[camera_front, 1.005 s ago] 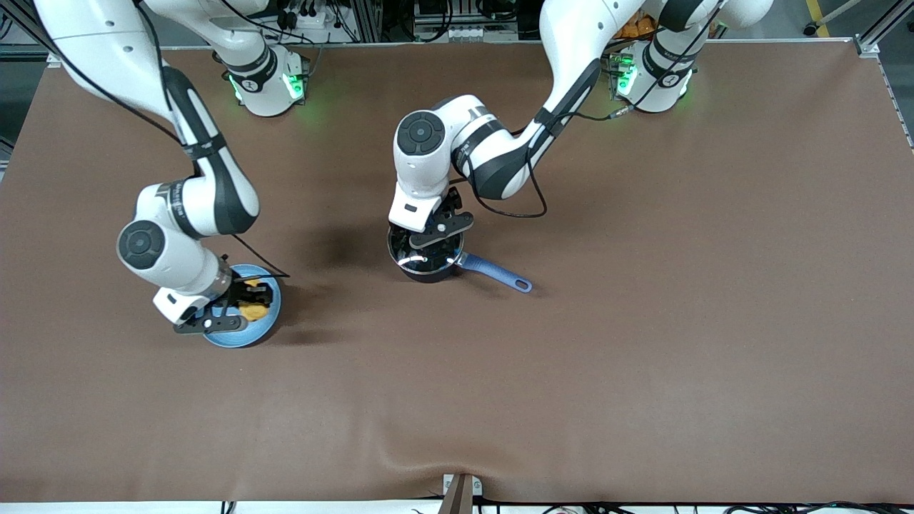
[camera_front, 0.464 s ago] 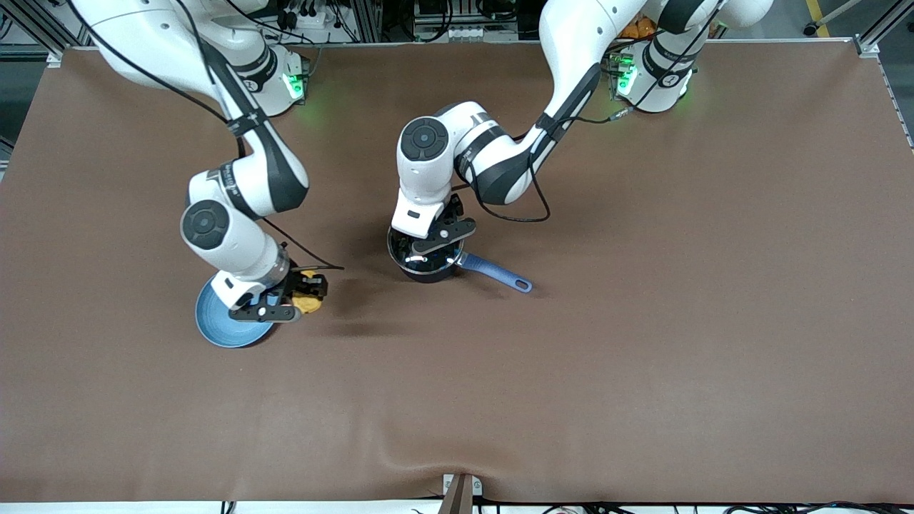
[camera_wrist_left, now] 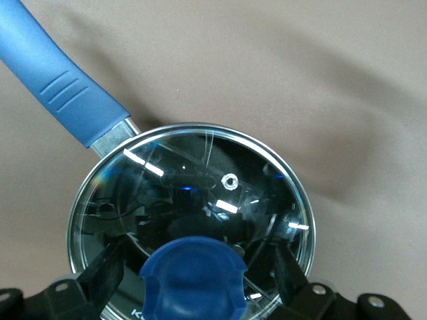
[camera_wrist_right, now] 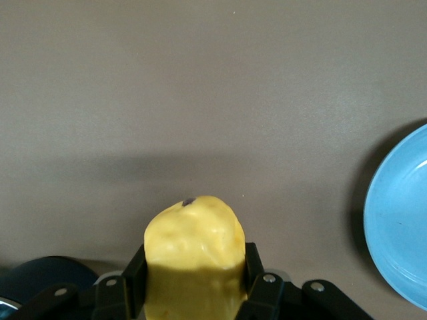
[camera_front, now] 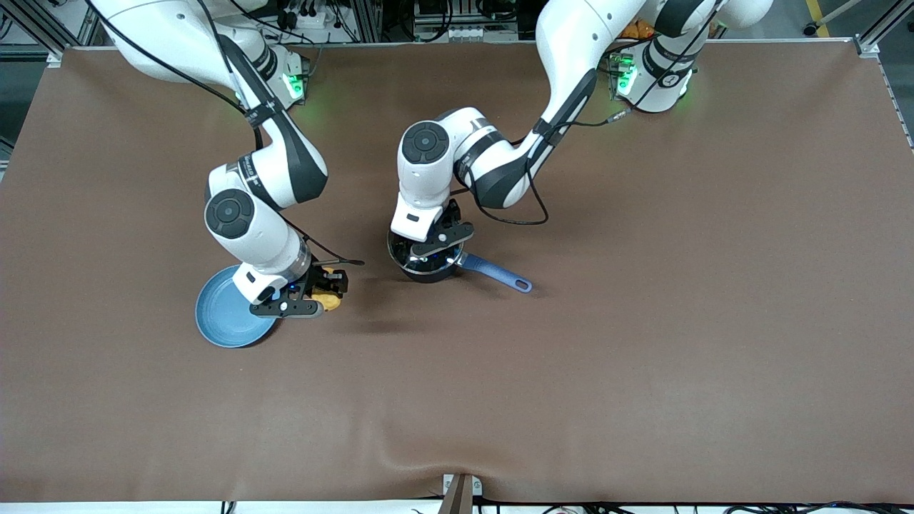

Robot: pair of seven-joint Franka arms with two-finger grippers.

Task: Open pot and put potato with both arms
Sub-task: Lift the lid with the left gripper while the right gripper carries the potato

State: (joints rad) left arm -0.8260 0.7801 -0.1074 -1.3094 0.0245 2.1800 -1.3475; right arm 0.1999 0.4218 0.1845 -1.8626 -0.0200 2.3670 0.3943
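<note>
My left gripper's fingers are level with the blue knob [camera_wrist_left: 193, 281], low over the glass lid, so it is time to close. Closing now would catch the knob.
The black pot [camera_front: 421, 268] stands mid-table with its blue handle [camera_front: 498, 275] pointing toward the left arm's end. The glass lid [camera_wrist_left: 193, 193] lies on the pot. My left gripper [camera_front: 430, 248] hangs just over the lid, open, with its fingers [camera_wrist_left: 105, 272] on either side of the blue knob [camera_wrist_left: 193, 273] and not touching it. My right gripper [camera_front: 323, 291] is shut on the yellow potato [camera_wrist_right: 193, 247], held in the air over bare table between the blue plate and the pot. In the front view only an orange edge of the potato [camera_front: 330, 301] shows beneath the hand.
A flat blue plate [camera_front: 223, 318] lies on the brown tablecloth toward the right arm's end, partly under the right wrist; its rim also shows in the right wrist view as the plate [camera_wrist_right: 400, 233]. A fold in the cloth sits at the table's near edge.
My right arm has carried the potato off the blue plate and sideways toward the pot. The left gripper has stayed over the lid, still open.
</note>
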